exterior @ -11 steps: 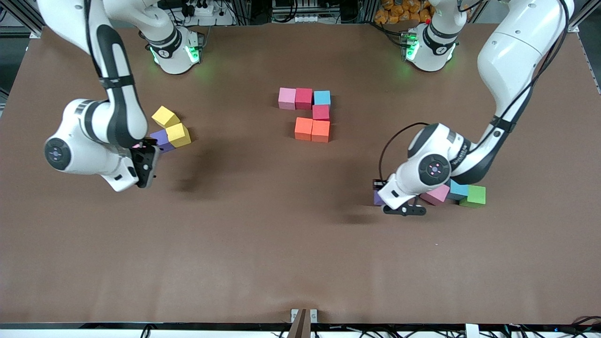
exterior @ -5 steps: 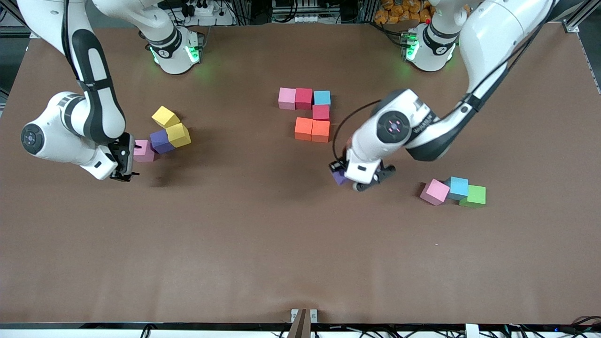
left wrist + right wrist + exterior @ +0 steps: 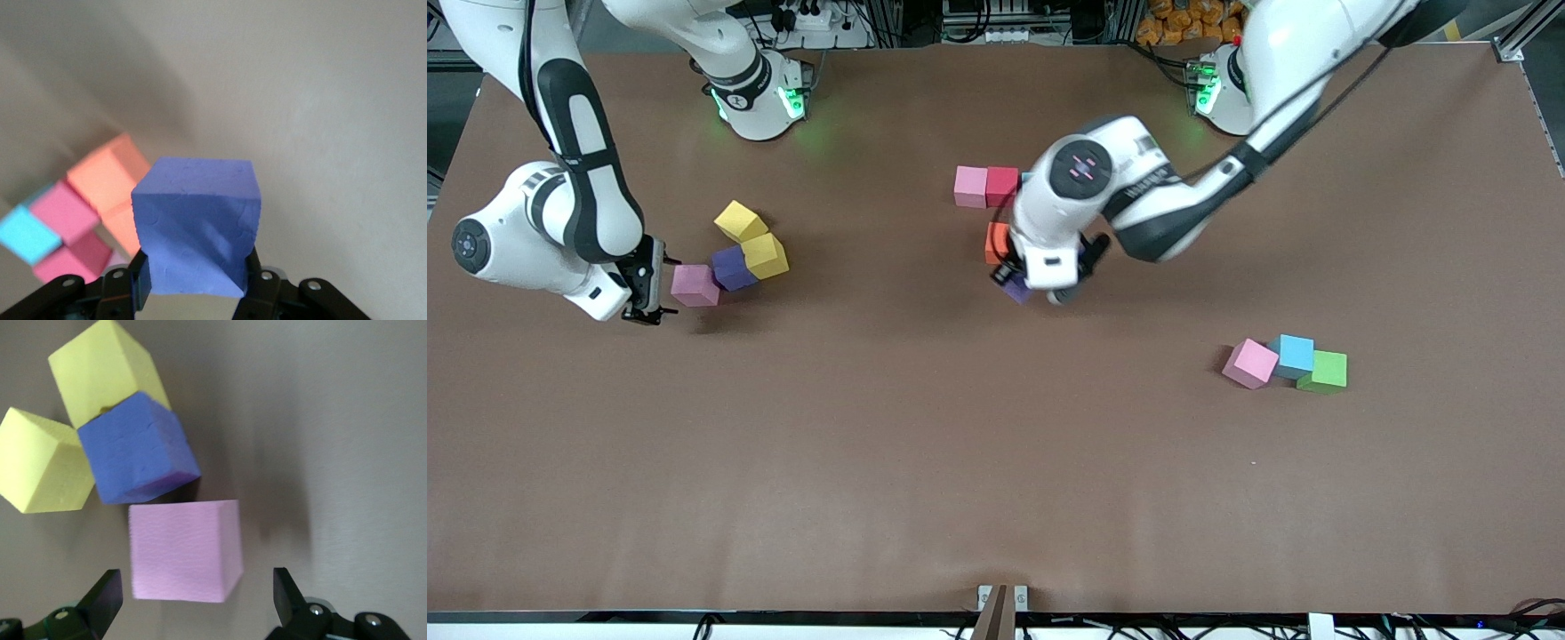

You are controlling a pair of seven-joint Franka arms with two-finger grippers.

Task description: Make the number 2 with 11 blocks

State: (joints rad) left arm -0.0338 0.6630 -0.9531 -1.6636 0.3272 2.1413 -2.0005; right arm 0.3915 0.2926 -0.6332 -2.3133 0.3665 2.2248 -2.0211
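Note:
My right gripper's fingers are still short of the pink block point(image 3: 695, 286), so they should move about 4 cm across toward it and about 3 cm down before closing on it.
The partly built number 2 lies mid-table: a pink block point(image 3: 970, 186), a red block point(image 3: 1002, 185) and an orange block point(image 3: 994, 242) show, and the left arm hides the others. My left gripper point(image 3: 1034, 284) hangs over the table just nearer the camera than the orange blocks point(image 3: 110, 177), shut on a purple block point(image 3: 197, 223). My right gripper point(image 3: 645, 289) is open beside a loose pink block point(image 3: 185, 550), its fingers wide apart, still short of it and not touching it. Against that block sit a purple block point(image 3: 734, 267) and two yellow ones point(image 3: 739, 220) point(image 3: 766, 255).
Toward the left arm's end, nearer the camera, sit a pink block point(image 3: 1250, 363), a light blue block point(image 3: 1292, 354) and a green cube point(image 3: 1327, 371), touching one another. The brown table point(image 3: 925, 462) spreads wide and bare toward the camera.
The left arm has carried the purple block from beside the pink, blue and green cluster to the digit. The right arm drew back toward its table end, uncovering the loose pink block.

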